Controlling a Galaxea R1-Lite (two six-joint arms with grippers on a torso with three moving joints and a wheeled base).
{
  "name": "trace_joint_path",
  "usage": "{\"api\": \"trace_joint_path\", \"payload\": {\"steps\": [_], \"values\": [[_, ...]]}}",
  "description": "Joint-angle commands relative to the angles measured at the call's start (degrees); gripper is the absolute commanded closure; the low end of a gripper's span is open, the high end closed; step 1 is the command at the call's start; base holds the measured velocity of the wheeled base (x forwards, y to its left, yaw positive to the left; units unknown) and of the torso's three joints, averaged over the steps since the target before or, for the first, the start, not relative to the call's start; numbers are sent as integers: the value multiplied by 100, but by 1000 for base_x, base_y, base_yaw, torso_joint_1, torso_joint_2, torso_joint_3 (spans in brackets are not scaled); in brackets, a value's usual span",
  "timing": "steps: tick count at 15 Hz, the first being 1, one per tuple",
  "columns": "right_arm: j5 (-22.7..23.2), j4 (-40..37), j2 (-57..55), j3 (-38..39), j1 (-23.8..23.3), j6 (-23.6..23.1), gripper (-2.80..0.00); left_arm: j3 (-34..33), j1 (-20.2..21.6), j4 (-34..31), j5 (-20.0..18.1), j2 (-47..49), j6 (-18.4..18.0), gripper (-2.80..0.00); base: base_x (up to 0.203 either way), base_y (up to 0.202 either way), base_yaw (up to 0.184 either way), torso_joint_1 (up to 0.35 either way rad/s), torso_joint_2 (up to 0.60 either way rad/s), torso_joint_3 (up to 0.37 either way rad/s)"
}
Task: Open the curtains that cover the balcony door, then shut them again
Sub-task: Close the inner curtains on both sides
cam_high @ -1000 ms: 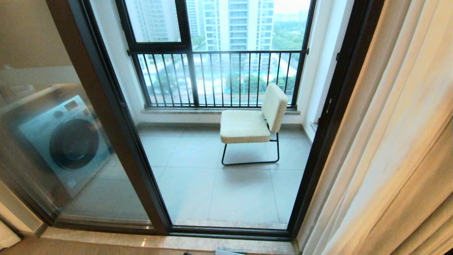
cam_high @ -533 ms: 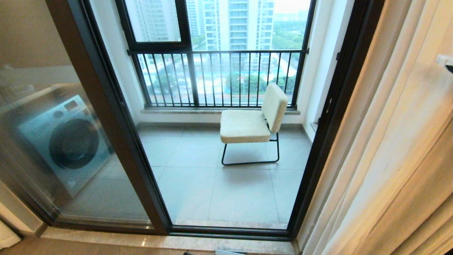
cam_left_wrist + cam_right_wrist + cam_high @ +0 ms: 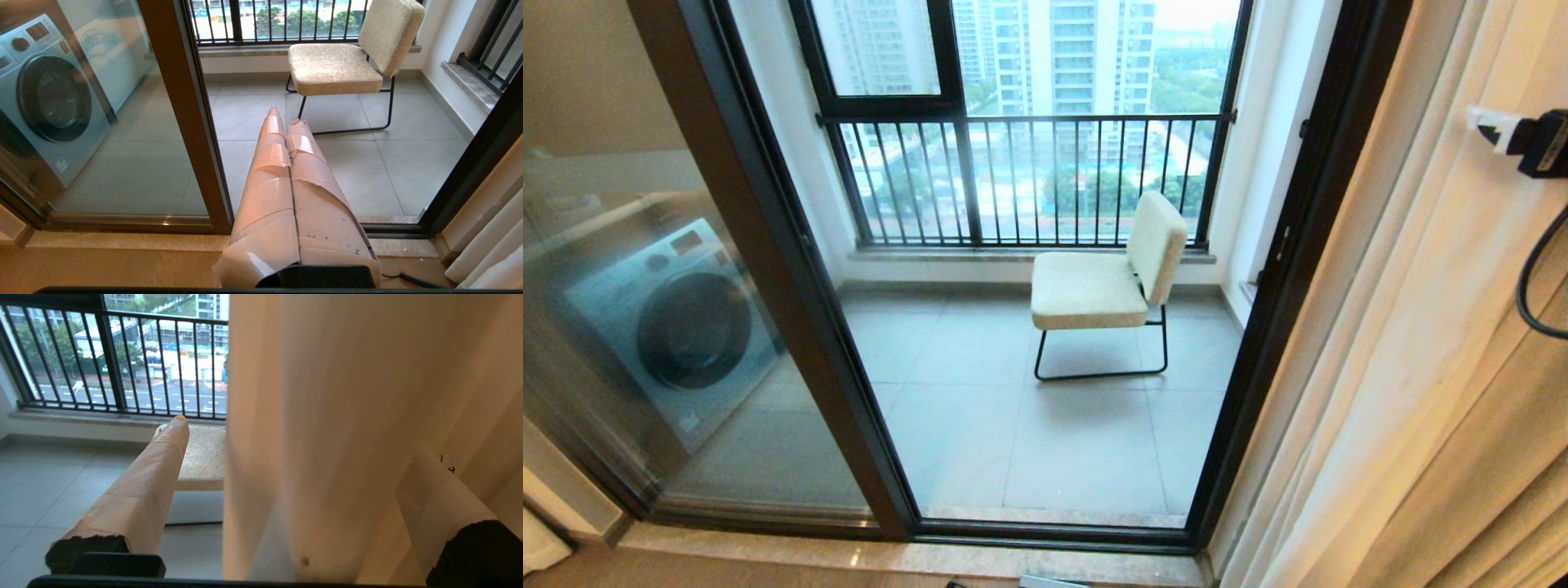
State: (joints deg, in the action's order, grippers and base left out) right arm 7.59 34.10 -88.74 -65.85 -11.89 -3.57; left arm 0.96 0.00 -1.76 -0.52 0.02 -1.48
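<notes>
The right gripper grabs the curtain by its free edge (image 3: 255,441) beside the open doorway next, since the cream curtain hangs slack in loose folds.
The cream curtains (image 3: 1421,327) hang bunched at the right, leaving the balcony door (image 3: 792,269) with its dark frame and glass uncovered. My right gripper (image 3: 1503,131) is high at the right edge, in front of the curtains. In the right wrist view it (image 3: 298,437) is open, and a curtain fold (image 3: 327,416) hangs between its taped fingers (image 3: 163,457), which are not closed on the cloth. The far finger is partly wrapped by cloth. My left gripper (image 3: 286,118) is shut on nothing, low in front of the door sill.
A cream chair (image 3: 1107,278) stands on the tiled balcony before a black railing (image 3: 1021,180). A washing machine (image 3: 678,327) shows behind the left glass panel. A stone sill (image 3: 890,559) runs along the door's foot. A black cable (image 3: 1531,286) hangs from my right arm.
My right gripper has moved left into the head view at the upper right and in against the curtains, its jaws widening. The left arm and the curtains have not moved.
</notes>
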Motion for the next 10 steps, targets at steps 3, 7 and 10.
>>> {"api": "trace_joint_path", "payload": {"steps": [3, 7, 10], "values": [[6, 343, -493, -205, -41, -3, 0, 0, 0, 0, 0, -2, -2, 0, 0, 0, 0, 0, 0, 0], [14, 387, -442, -209, -32, -3, 0, 0, 0, 0, 0, -2, -2, 0, 0, 0, 0, 0, 0, 0], [14, 404, -393, -236, -36, -3, 0, 0, 0, 0, 0, -2, -2, 0, 0, 0, 0, 0, 0, 0]]}}
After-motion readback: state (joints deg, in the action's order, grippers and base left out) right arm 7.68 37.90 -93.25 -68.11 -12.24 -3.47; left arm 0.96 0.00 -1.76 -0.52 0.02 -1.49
